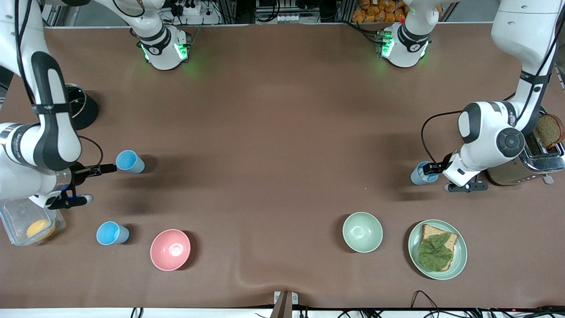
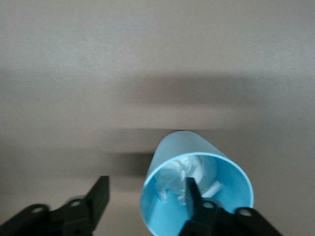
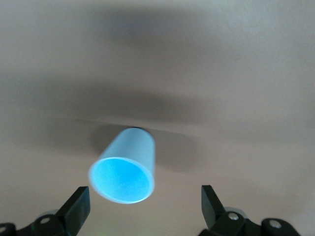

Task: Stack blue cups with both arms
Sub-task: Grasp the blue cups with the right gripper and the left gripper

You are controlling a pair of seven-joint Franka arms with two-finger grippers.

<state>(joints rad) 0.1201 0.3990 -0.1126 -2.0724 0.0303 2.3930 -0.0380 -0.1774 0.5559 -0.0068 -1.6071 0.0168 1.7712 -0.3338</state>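
Next, my right gripper grips the sky-blue cup by its open rim (image 1: 124, 160) to stack it into the greyer blue cup (image 1: 424, 173).
A sky-blue cup (image 1: 130, 161) stands toward the right arm's end of the table. My right gripper (image 1: 106, 168) is open just beside it. In the right wrist view the cup (image 3: 125, 169) sits just ahead of the open gripper (image 3: 143, 201), apart from both fingers. A second sky-blue cup (image 1: 112, 233) stands nearer to the front camera. A greyer blue cup (image 1: 424, 173) stands toward the left arm's end. My left gripper (image 1: 435, 168) is open at its rim. In the left wrist view (image 2: 146, 191) one finger is inside the cup (image 2: 197, 191) and the other outside.
A pink bowl (image 1: 170, 249) stands beside the second cup. A pale green bowl (image 1: 362, 232) and a green plate (image 1: 459, 260) with bread and lettuce are near the front edge. A toaster (image 1: 527, 161) stands by the left arm. A clear container (image 1: 13, 212) and a black round object (image 1: 84, 108) are by the right arm.
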